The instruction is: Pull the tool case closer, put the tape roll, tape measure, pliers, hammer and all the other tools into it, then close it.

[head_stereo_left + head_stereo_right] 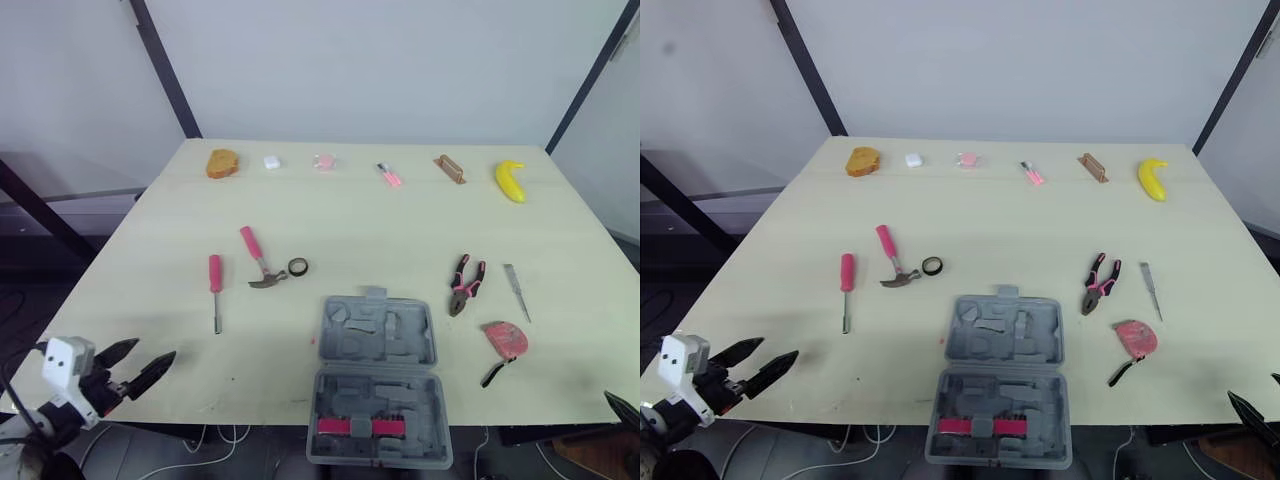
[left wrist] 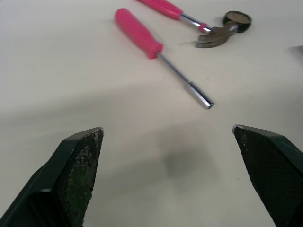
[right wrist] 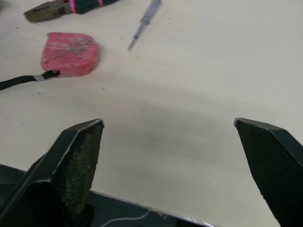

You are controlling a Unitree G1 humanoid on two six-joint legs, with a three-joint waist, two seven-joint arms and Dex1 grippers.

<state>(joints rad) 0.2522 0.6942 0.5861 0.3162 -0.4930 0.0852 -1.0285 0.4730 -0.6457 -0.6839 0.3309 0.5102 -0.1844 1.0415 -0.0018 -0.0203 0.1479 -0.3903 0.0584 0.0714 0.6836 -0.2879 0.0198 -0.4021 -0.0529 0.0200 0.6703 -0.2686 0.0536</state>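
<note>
The tape roll is round on the outside and has an open hole. My left gripper will grip its rim, because the inner and outer sides face apart there.
The grey tool case lies open at the table's front centre, with a pink-trimmed insert in its near half. Beyond it to the left lie a pink-handled hammer, a black tape roll and a pink screwdriver. Right of the case are the pliers, a thin metal tool and the pink tape measure. My left gripper hovers open over the front left corner, short of the screwdriver. Open too, my right gripper is at the front right edge, near the tape measure.
Along the back edge sit an orange bread-like item, a white cube, a pink piece, a small pink tool, a brown block and a banana. Black frame bars rise behind the table's corners.
</note>
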